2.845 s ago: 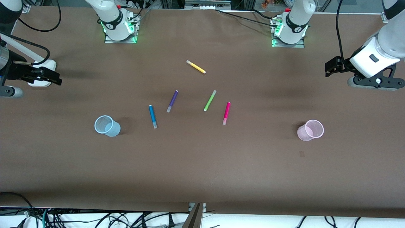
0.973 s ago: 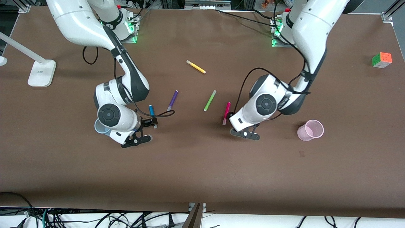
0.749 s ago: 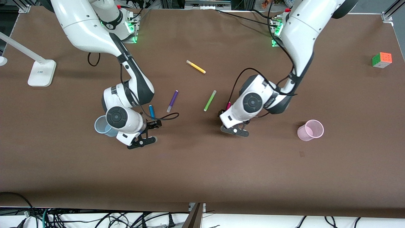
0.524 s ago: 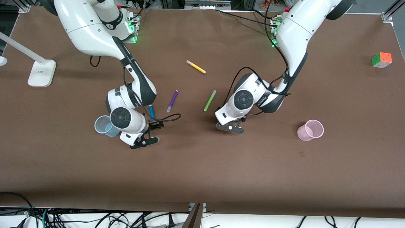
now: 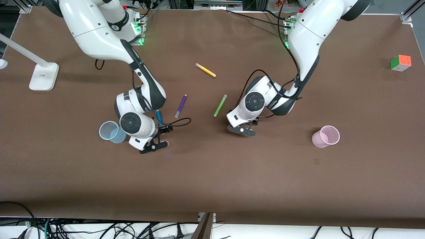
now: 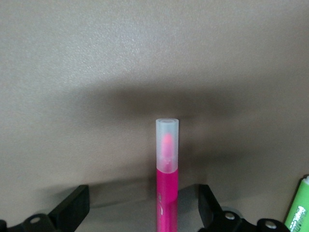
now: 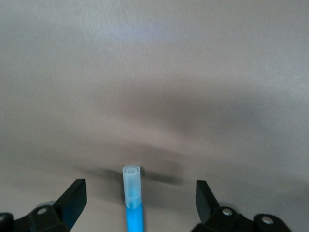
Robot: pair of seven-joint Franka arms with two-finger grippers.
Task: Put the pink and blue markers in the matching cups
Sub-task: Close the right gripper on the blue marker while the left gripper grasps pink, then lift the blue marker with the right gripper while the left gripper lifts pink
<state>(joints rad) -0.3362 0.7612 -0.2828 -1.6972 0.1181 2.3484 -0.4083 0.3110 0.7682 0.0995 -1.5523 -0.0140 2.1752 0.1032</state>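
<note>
The robot's right gripper will next take hold of the blue marker by its pale cap end (image 7: 132, 187), and then the marker can be stood in the pale blue cup.
The blue marker (image 5: 158, 117) lies on the table, its pale cap end under my right gripper (image 5: 161, 128). In the right wrist view the blue marker (image 7: 133, 212) lies between the open fingers (image 7: 72, 200) of the right gripper (image 7: 139, 205), touching neither. The pink marker is hidden under my left wrist in the front view. In the left wrist view the pink marker (image 6: 166, 183) lies between the open fingers (image 6: 212, 212) of my left gripper (image 6: 142, 215), which is low over it (image 5: 239, 123). The pale blue cup (image 5: 113, 132) stands beside the right gripper. The pale pink cup (image 5: 326, 136) stands toward the left arm's end.
A purple marker (image 5: 181, 106), a lime-green marker (image 5: 220, 105) and a yellow marker (image 5: 205, 70) lie mid-table. The lime-green marker also shows in the left wrist view (image 6: 299, 203). A colour cube (image 5: 400, 62) and a white lamp base (image 5: 43, 76) sit at the table's ends.
Both arms came in from the table's ends. The right gripper has settled over the blue marker's cap end, and the left gripper has moved over the pink marker, covering it. The markers have not moved.
</note>
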